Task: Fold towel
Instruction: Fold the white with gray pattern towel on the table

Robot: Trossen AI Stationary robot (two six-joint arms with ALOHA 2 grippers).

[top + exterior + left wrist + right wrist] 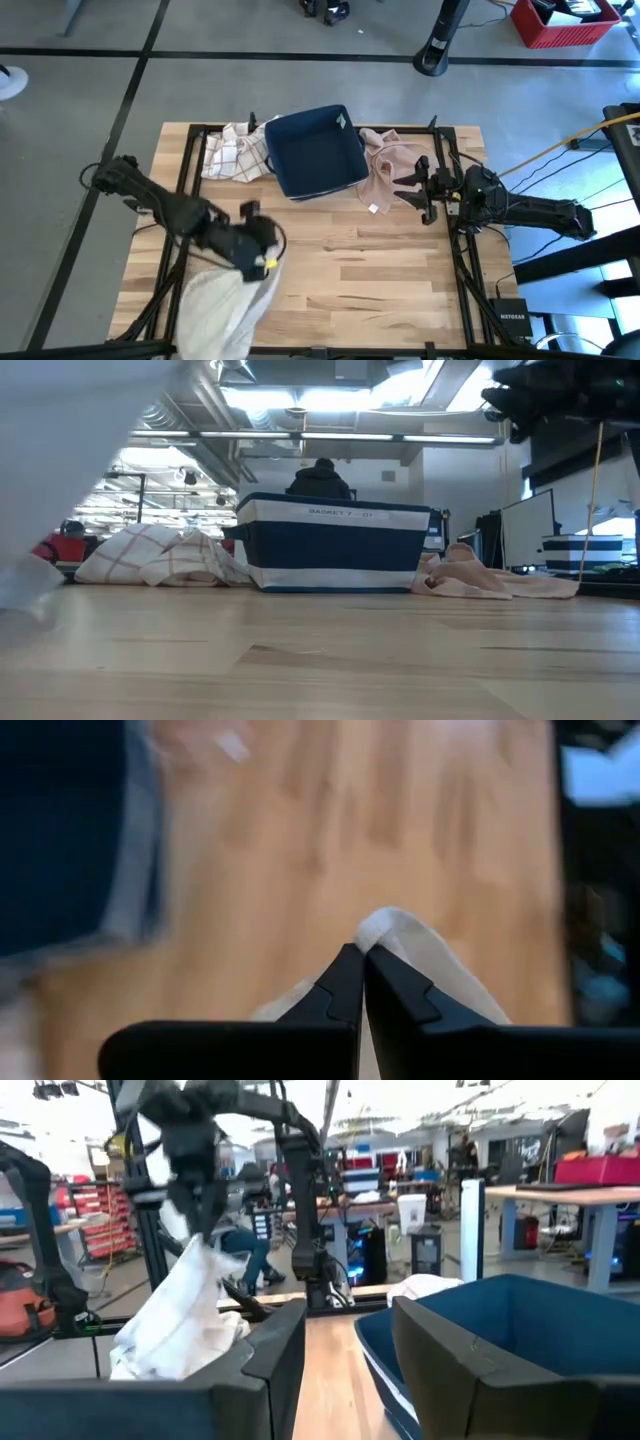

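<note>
My right gripper grabs its edge next, to spread the cream towel.
A cream towel hangs from my left gripper, which is shut on it above the table's near left part. In the right wrist view the same towel drapes down from that gripper. In the low view it fills the left side as a pale blur. My right gripper waits open at the table's right side, level, beside a pink towel, with nothing between its fingers. My left gripper pinches a small bunched bit of the towel's top between its two shut fingers. The fingers slant downward. The cloth hangs slack below them, and its lower part spreads toward the table's near left edge.
A dark blue basket stands at the far middle, with a white checked towel heaped at its left and the pink towel at its right. Bare wood lies in the middle and near right. Black frame rails run along the sides.
</note>
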